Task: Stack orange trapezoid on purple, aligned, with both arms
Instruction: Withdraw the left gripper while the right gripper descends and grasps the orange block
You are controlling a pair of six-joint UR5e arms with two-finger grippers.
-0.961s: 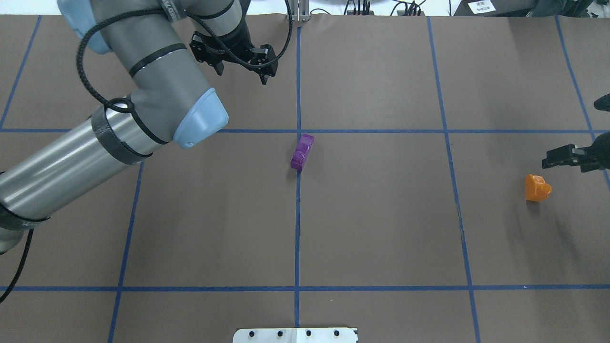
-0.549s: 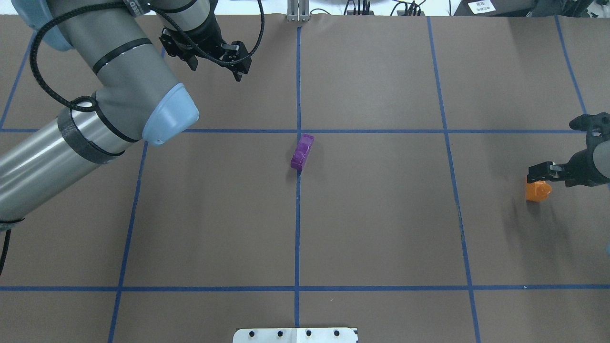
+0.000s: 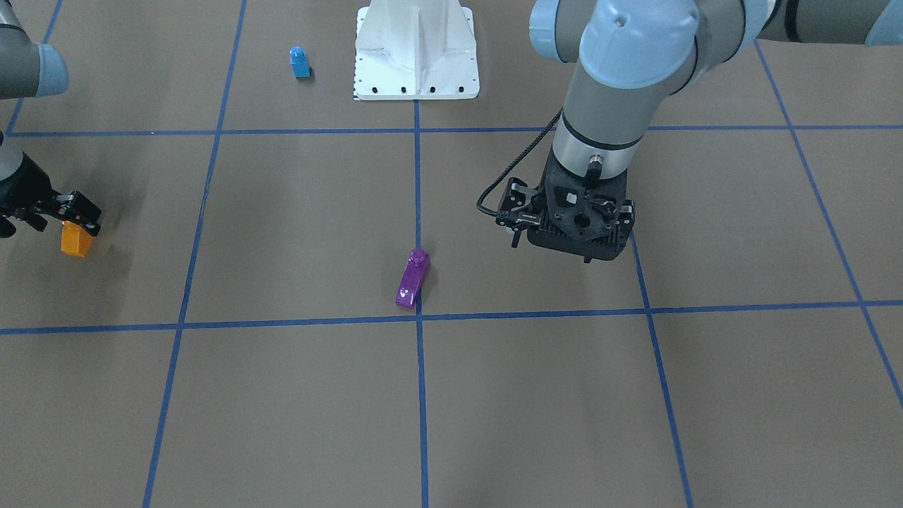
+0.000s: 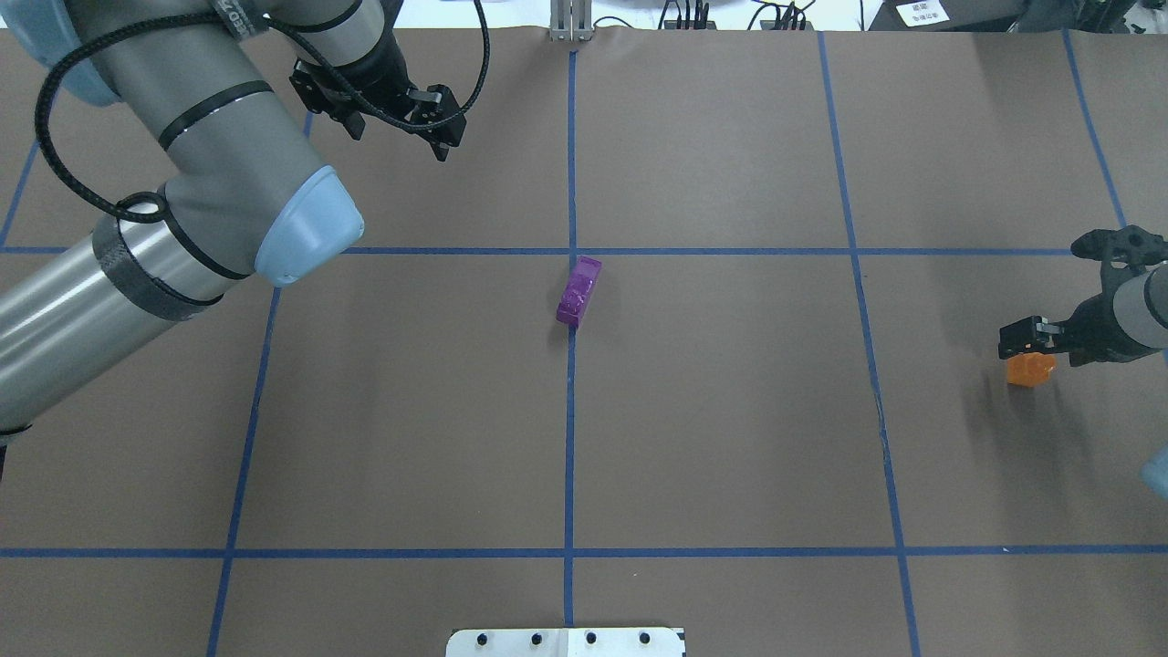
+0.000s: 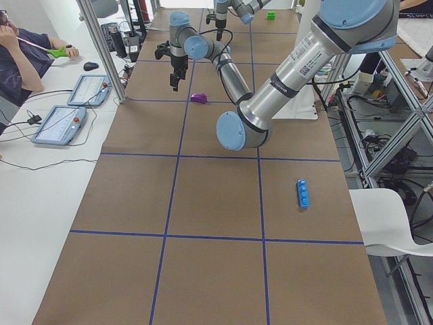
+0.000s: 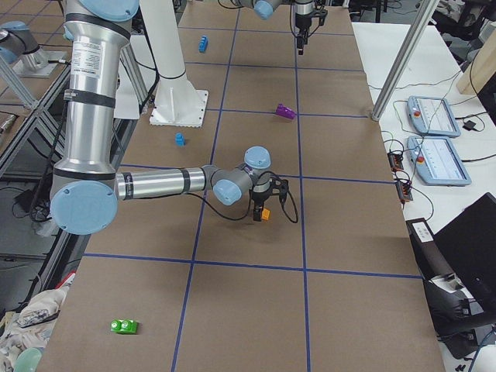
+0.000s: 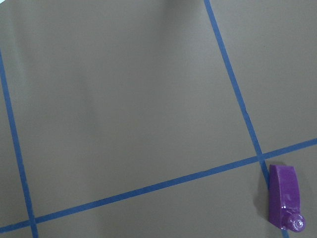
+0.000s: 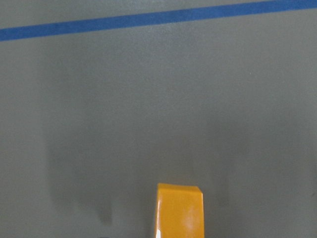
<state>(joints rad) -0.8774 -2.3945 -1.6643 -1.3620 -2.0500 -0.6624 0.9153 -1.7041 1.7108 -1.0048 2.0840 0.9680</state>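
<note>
The orange trapezoid should be stacked aligned on the purple block point(image 3: 412, 278), so my right gripper will grip the trapezoid by its long sides next.
The orange trapezoid point(image 4: 1029, 370) lies on the mat at the far right of the overhead view. It also shows in the front view point(image 3: 75, 240) and at the bottom edge of the right wrist view point(image 8: 179, 210). My right gripper point(image 4: 1027, 339) hovers open just over it, one finger point(image 3: 83, 212) above the block. The purple block point(image 4: 578, 291) lies flat on the centre tape line, stud up, and shows in the front view point(image 3: 413, 279) and the left wrist view point(image 7: 285, 202). My left gripper point(image 4: 397, 135) is open and empty, high and well to the far left of the purple block.
A blue single-stud block point(image 3: 300, 62) stands beside the white base plate point(image 3: 416, 53). A long blue block point(image 5: 302, 194) and a green block point(image 6: 124, 326) lie at the table's ends. Blue tape lines grid the brown mat. An operator point(image 5: 20, 57) sits at a side table.
My left arm has drawn back to the left and farther away from the purple block. My right gripper has come down over the orange trapezoid.
</note>
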